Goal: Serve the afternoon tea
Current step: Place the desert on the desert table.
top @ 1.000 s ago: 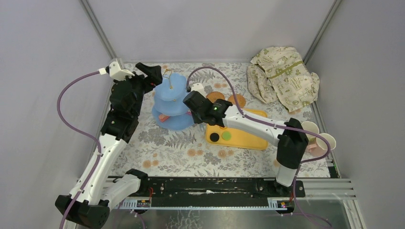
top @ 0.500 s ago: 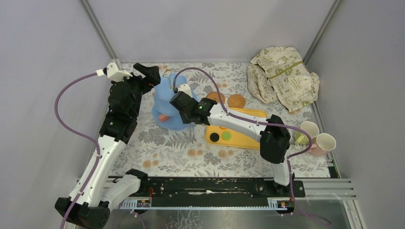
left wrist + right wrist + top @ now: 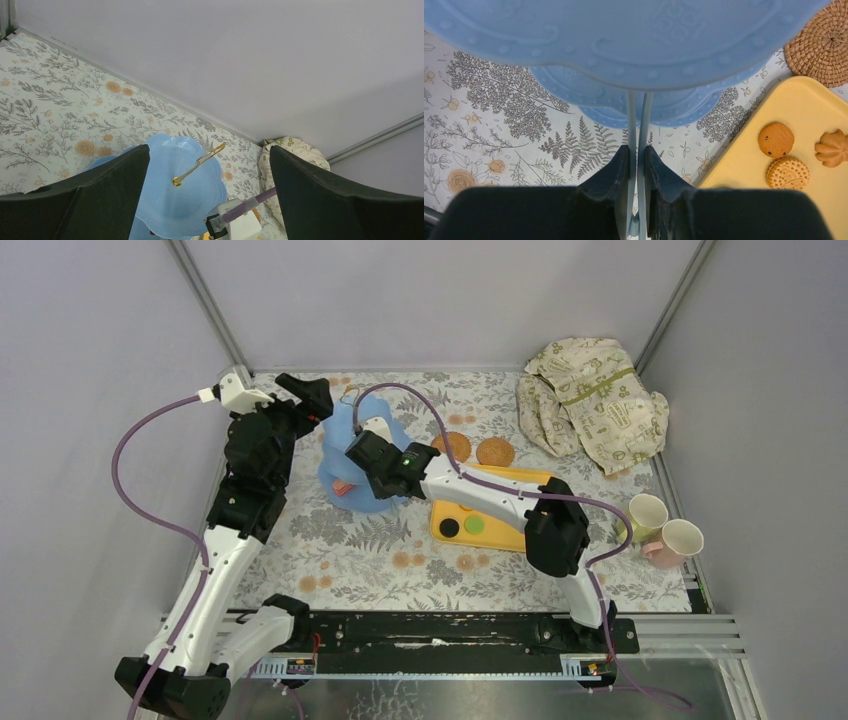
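The tongs (image 3: 638,120) reach in under one shelf of the stand, with another shelf below them, so it is now time for my right gripper to open.
The light-blue three-tier stand (image 3: 345,440) stands at the back left with a gold loop handle (image 3: 197,164) on top. My left gripper (image 3: 310,398) hangs open beside its top tier (image 3: 190,200), holding nothing. My right gripper (image 3: 368,456) is shut on light-blue tongs (image 3: 638,120), whose tips run under a tier of the stand (image 3: 624,40) and are hidden. A pink pastry (image 3: 343,487) lies on the bottom tier. Two woven coasters (image 3: 451,446) (image 3: 495,451) lie behind the tray. Two pale cups (image 3: 648,512) (image 3: 682,539) stand at the right edge.
The yellow tray (image 3: 510,530) lies right of the stand and carries a chocolate-chip biscuit (image 3: 776,139), a round biscuit (image 3: 787,173) and a brown pastry (image 3: 833,148). The cream printed cloth (image 3: 590,405) is bunched at the back right. Walls close off the back and sides.
My right arm has moved a little further left at the stand, carrying the tongs under its tiers. The left gripper has stayed open by the stand's top.
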You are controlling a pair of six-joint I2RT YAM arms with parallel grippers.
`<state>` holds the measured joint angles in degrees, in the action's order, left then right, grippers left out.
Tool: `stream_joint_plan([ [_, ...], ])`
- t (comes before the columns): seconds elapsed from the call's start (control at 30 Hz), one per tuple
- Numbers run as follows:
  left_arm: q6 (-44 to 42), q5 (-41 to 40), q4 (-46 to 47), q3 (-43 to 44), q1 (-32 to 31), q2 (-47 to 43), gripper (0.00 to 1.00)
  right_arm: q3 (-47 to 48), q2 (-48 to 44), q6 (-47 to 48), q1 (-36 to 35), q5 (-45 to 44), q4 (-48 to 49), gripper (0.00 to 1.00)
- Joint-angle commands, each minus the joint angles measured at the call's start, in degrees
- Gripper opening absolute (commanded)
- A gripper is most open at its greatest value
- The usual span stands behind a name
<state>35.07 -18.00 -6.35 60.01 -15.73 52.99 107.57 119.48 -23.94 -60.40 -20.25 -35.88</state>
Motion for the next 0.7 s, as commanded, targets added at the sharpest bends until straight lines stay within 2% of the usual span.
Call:
stream_joint_plan([
  [0.0, 0.17, -1.10, 0.94, -0.70, 0.43, -0.78, 0.97, 3.37, 0.35, 0.76, -0.50, 0.42, -0.62, 0.05],
  [0.17, 0.17, -0.99, 1.07, -0.71, 0.48, -0.65, 0.97, 3.53, 0.24, 0.79, -0.51, 0.29, -0.51, 0.10],
  [0.43, 0.43, -0.56, 1.23, -0.68, 0.46, -0.36, 0.97, 3.72, 0.34, 0.83, -0.46, 0.22, -0.60, 0.24],
  [0.67, 0.35, -0.29, 1.15, -0.57, 0.60, -0.17, 0.97, 3.85, 0.29, 0.88, -0.51, 0.32, -0.60, 0.29],
])
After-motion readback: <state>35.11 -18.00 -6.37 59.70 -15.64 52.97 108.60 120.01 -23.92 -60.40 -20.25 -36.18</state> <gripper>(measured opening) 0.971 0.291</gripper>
